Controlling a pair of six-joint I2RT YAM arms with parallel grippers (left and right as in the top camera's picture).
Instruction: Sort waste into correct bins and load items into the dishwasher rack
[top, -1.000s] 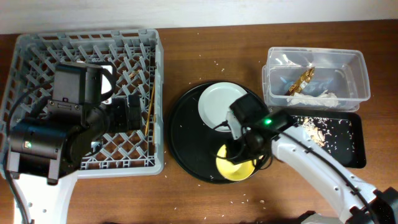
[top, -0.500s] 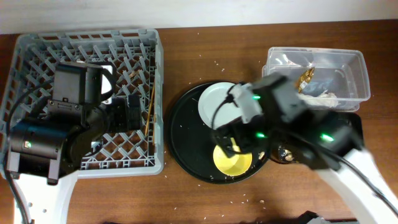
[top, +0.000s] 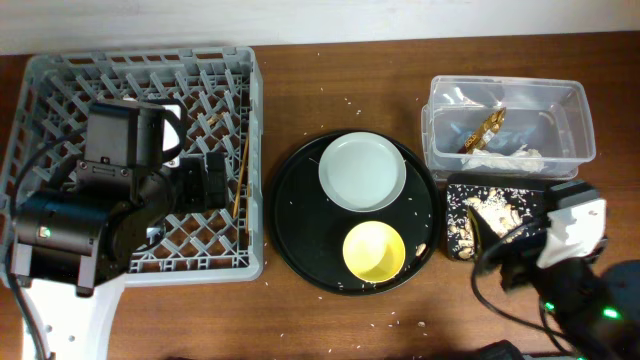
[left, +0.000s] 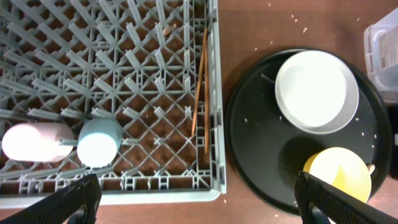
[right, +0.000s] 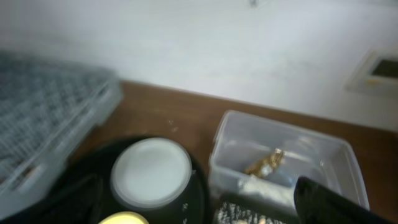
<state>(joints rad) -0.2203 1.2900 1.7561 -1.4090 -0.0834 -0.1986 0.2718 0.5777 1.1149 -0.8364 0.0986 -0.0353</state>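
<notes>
The left gripper grabs the pale plate by its rim on the side nearest the dishwasher rack next. The plate's opposite rim stays free to load between the rack's wires.
The grey dishwasher rack (left: 214, 124) holds a pink cup (left: 34, 142) and a blue cup (left: 98, 142) lying side by side. The chopsticks (left: 200, 87) lie along its right wall. My left gripper (left: 202, 202) hovers open over the rack's front right corner, holding nothing. The pale plate (top: 362, 172) and the yellow bowl (top: 374, 250) sit on the round black tray (top: 300, 215). In the clear tub (top: 570, 110) lie the snack wrapper (top: 484, 128) and the napkin (top: 505, 158). Food scraps and rice (top: 495, 213) lie in the shallow black tray (top: 455, 240). My right gripper (right: 199, 208) is open and empty, above that tray.
Rice grains (top: 345, 98) are scattered on the brown table around the round tray. My right arm (top: 565, 270) covers the right part of the shallow black tray. The left arm's body (top: 90, 210) covers the rack's left half. A white wall (right: 199, 43) stands behind the table.
My right arm has drawn back from over the yellow bowl to the lower right, and its jaws have opened. The bowl stays on the round tray. The left arm has not moved.
</notes>
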